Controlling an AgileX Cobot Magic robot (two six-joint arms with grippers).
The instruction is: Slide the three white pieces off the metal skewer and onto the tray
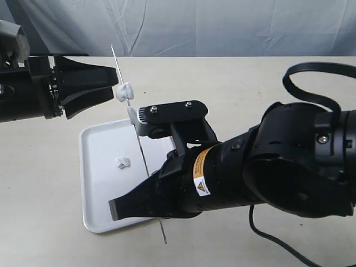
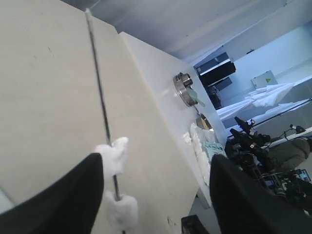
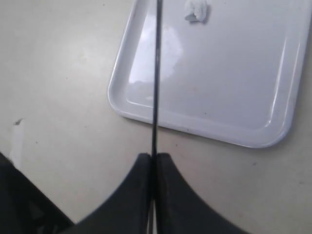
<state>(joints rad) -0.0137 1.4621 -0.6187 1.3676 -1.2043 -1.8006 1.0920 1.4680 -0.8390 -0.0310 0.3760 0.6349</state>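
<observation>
My left gripper grabs the upper piece (image 1: 123, 91) by its rounded sides next, to slide it off the metal skewer onto the tray (image 1: 100, 194).
The metal skewer (image 1: 140, 146) slants above the tray (image 1: 100, 194), and my right gripper (image 1: 133, 203) is shut on its lower part, seen up close as the skewer (image 3: 156, 87) between the shut right gripper (image 3: 155, 157). Two white pieces stay on the rod: the upper piece (image 1: 123, 91) and the lower piece (image 1: 132, 115). My left gripper (image 1: 115, 83) is open with its tips at the upper piece. In the left wrist view the upper piece (image 2: 114, 155) touches one finger (image 2: 73, 195) of the left gripper (image 2: 156, 161), with the lower piece (image 2: 122, 209) below. A third piece (image 1: 122, 162) lies on the tray (image 3: 234, 73).
A black cable (image 1: 311, 72) loops behind the right arm and trails off the table's front (image 1: 267, 236). A grey cloth hangs behind the beige table. Metal fittings (image 2: 185, 90) sit on a surface beyond the table in the left wrist view.
</observation>
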